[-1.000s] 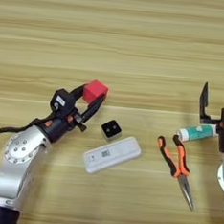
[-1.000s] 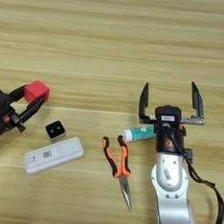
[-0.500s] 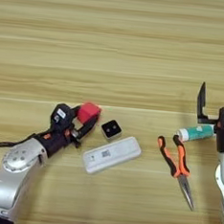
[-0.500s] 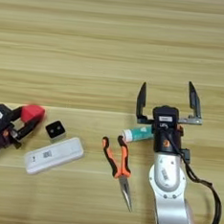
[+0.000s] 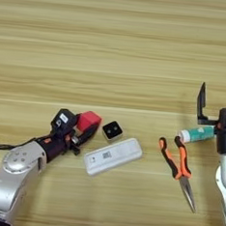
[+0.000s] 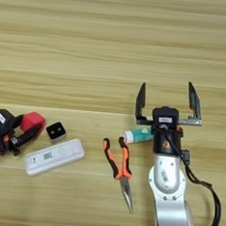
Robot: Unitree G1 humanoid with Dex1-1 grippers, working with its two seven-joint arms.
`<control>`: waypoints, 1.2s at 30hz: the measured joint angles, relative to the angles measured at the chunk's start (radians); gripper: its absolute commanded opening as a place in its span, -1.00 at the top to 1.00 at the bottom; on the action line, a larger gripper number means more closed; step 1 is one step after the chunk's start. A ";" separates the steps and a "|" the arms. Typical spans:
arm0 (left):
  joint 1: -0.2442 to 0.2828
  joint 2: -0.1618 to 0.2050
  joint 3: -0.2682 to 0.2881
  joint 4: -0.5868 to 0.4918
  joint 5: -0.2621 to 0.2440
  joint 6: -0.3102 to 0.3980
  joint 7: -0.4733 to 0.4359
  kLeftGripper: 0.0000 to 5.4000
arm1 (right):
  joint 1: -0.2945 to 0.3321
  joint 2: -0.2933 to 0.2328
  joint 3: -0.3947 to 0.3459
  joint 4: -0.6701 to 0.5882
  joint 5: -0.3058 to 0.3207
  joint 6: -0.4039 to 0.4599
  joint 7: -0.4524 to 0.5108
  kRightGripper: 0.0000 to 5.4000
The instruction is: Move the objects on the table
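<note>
My left gripper should open: the red cube [image 5: 88, 119] would stand, low on the wood beside the black cube.
On the table [image 5: 116, 47], my left gripper [image 5: 83, 128] is shut on the small red cube [image 5: 88, 119], low at the front left; the gripper [image 6: 27, 128] also shows at the left edge of the right eye view. The tiny black cube with white dots [image 5: 112, 130] lies just right of the red cube. In front of it lies the long white device [image 5: 113, 156], slanted. The orange-black-handled pliers [image 6: 119, 162] lie with their tips pointing toward me. The white tube with teal label [image 6: 138, 135] lies partly hidden behind my right wrist. My right gripper [image 6: 167, 101] stands open, fingers pointing away, holding nothing.
My left forearm [image 5: 18, 169] reaches in from the bottom left corner. My right arm [image 6: 169, 187] with its black cable rises from the bottom edge, just right of the pliers. Bare wood spreads across the far half of the table.
My left gripper has carried the red cube toward me and lower, down to beside the black cube. The right arm has shifted slightly left, and the other objects have not moved.
</note>
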 measured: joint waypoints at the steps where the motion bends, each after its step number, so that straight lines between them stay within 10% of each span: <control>1: 0.000 0.000 0.000 0.000 0.000 0.000 -0.001 0.17 | 0.000 0.000 0.000 0.000 0.000 0.000 0.000 -1.00; 25: 0.019 0.021 -0.018 0.001 0.042 -0.027 0.002 -0.70 | 0.005 0.000 0.006 0.002 0.008 -0.012 0.003 -1.00; 36: -0.003 0.004 0.036 -0.012 -0.024 -0.054 -0.021 -0.99 | 0.005 -0.003 -0.001 0.009 0.030 -0.013 0.006 -1.00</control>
